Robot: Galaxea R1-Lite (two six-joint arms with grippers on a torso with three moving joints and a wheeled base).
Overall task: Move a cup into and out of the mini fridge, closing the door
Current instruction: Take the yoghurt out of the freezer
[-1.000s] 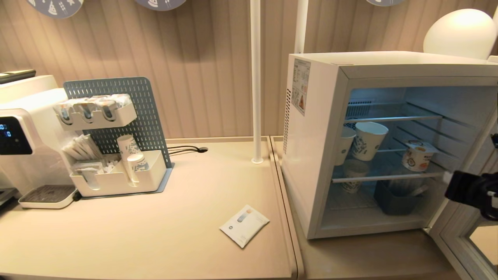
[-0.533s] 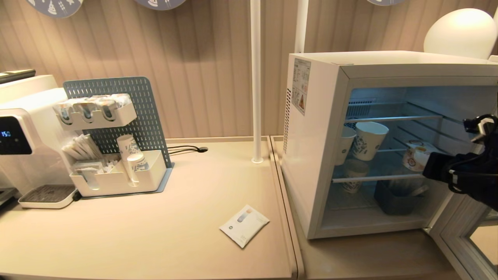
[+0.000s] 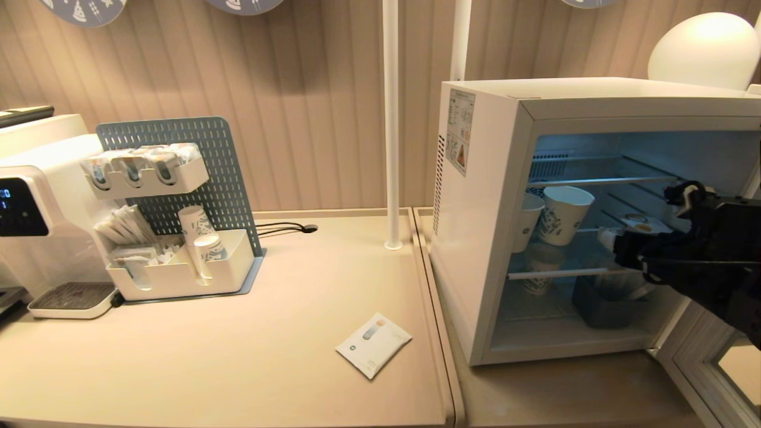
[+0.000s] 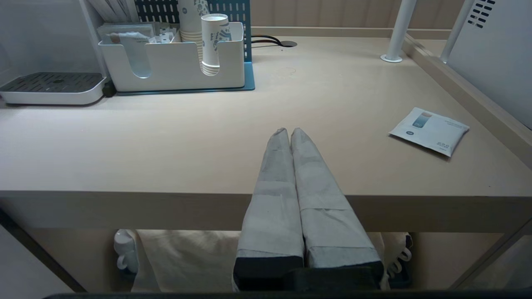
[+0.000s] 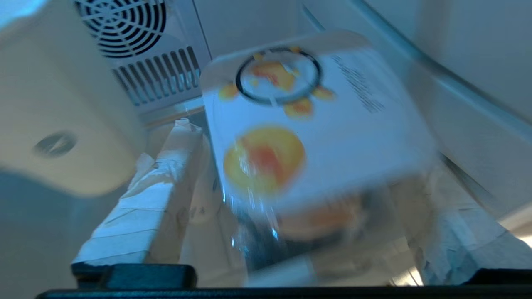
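Observation:
The right gripper grabs the cup by its body under the fruit-print lid (image 5: 319, 221) next, then brings it out of the mini fridge.
The mini fridge (image 3: 475, 238) stands at the right of the counter with its door (image 3: 701, 371) swung open at the lower right. On its middle glass shelf sits the cup (image 3: 643, 224), with a white lid and orange fruit print (image 5: 316, 137). My right gripper (image 3: 615, 242) reaches into the fridge, open, one taped finger (image 5: 141, 216) on each side of the cup. Whether the pads touch it I cannot tell. My left gripper (image 4: 289, 132) is shut and empty, parked at the counter's front edge.
Two taller paper cups (image 3: 562, 214) stand on the same shelf to the left, and a dark bin (image 3: 600, 306) sits below. On the counter are a white packet (image 3: 373, 345), a cup organizer (image 3: 178, 261), a drinks machine (image 3: 35, 202) and a white pole (image 3: 390, 119).
My right arm has moved from beside the open door and pushed left into the fridge. Its fingers were already open and now flank the cup. The left arm has not moved.

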